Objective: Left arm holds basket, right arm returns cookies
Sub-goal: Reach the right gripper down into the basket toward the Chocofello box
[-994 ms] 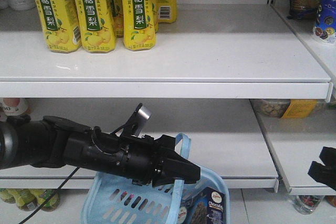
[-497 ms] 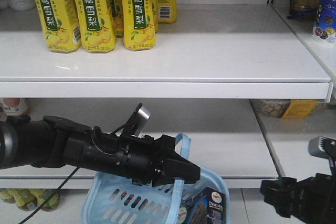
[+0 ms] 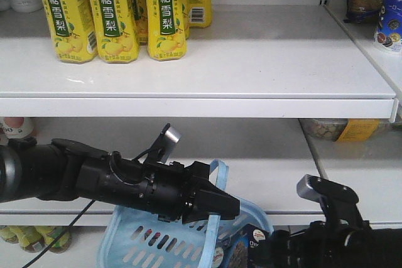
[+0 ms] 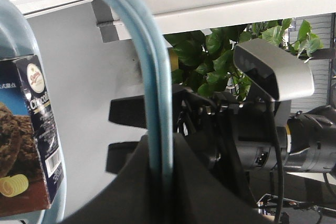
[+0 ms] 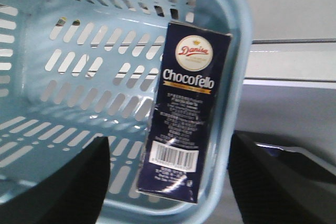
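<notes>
I should pick up the box by its barcode end (image 5: 172, 167) next with my right gripper. That leaves the cookies box's end with the round Danisa logo (image 5: 194, 53) free for the return.
My left gripper (image 3: 231, 208) is shut on the pale blue loop handle (image 4: 157, 98) of the light blue basket (image 3: 135, 246), which hangs in front of the lower shelf. The navy cookies box (image 5: 184, 114) stands upright inside the basket against its right wall, and its top also shows in the front view (image 3: 256, 244). My right arm (image 3: 339, 240) reaches in from the lower right. Its gripper (image 5: 170, 182) is open, with one finger (image 5: 79, 182) over the basket and the other (image 5: 273, 182) outside the wall, short of the box.
Yellow drink bottles (image 3: 110, 14) stand on the left of the upper white shelf (image 3: 264, 67). The lower shelf (image 3: 270, 174) is just behind the basket. Packaged goods (image 3: 386, 23) fill the right-hand shelving, and jars (image 3: 326, 128) sit under it.
My right arm has come in from the lower right edge and moved left up to the basket and the cookies. The left arm and basket have not moved.
</notes>
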Controlling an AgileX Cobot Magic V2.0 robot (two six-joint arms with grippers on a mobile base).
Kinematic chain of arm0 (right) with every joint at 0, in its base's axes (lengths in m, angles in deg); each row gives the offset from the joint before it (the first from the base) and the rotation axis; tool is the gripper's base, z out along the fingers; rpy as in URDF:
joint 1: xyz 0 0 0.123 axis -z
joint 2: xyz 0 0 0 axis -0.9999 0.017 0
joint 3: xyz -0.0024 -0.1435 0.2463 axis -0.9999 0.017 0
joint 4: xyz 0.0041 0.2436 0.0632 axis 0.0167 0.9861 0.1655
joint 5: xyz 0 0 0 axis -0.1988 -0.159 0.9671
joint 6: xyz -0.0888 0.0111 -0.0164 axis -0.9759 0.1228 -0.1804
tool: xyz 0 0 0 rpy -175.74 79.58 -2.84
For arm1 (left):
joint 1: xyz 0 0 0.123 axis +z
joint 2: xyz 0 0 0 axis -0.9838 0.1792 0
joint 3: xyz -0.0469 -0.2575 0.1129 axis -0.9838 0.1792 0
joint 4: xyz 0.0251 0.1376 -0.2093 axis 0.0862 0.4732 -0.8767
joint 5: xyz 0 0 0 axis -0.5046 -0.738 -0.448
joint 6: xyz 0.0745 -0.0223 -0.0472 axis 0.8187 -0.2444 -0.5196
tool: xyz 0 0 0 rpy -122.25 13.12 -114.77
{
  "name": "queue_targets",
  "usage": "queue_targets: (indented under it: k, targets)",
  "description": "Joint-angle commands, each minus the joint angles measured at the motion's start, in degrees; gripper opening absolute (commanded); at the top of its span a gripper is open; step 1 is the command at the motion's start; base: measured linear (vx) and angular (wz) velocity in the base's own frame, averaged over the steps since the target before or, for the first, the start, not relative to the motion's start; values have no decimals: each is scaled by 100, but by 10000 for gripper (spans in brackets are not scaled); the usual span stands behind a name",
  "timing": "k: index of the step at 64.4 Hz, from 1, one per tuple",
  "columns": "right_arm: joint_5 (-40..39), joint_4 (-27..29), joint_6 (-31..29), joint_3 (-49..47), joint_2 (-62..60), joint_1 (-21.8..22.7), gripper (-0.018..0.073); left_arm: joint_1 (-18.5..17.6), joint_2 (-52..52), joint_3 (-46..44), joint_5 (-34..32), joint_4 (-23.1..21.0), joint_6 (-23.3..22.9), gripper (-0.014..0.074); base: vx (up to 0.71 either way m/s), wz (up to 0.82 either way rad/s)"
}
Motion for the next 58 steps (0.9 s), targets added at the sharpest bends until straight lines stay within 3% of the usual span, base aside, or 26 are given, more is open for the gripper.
queue_targets:
  k: [1, 17, 43, 58]
  targets:
    - [-60, 546, -266, -274, 247, -19, 474, -2, -279, -151, 192, -378, 200, -6, 0, 0]
    - [-51, 1394, -1253, -466, 879, -12, 474, -2, -279, -151, 192, -378, 200, -6, 0, 0]
    - [-237, 2252, -2133, -479, 1573, -12, 474, -2, -279, -151, 192, -383, 200, -6, 0, 0]
    - [-231, 3114, -2948, -479, 1905, -12, 474, -2, -279, -151, 192, -383, 200, -6, 0, 0]
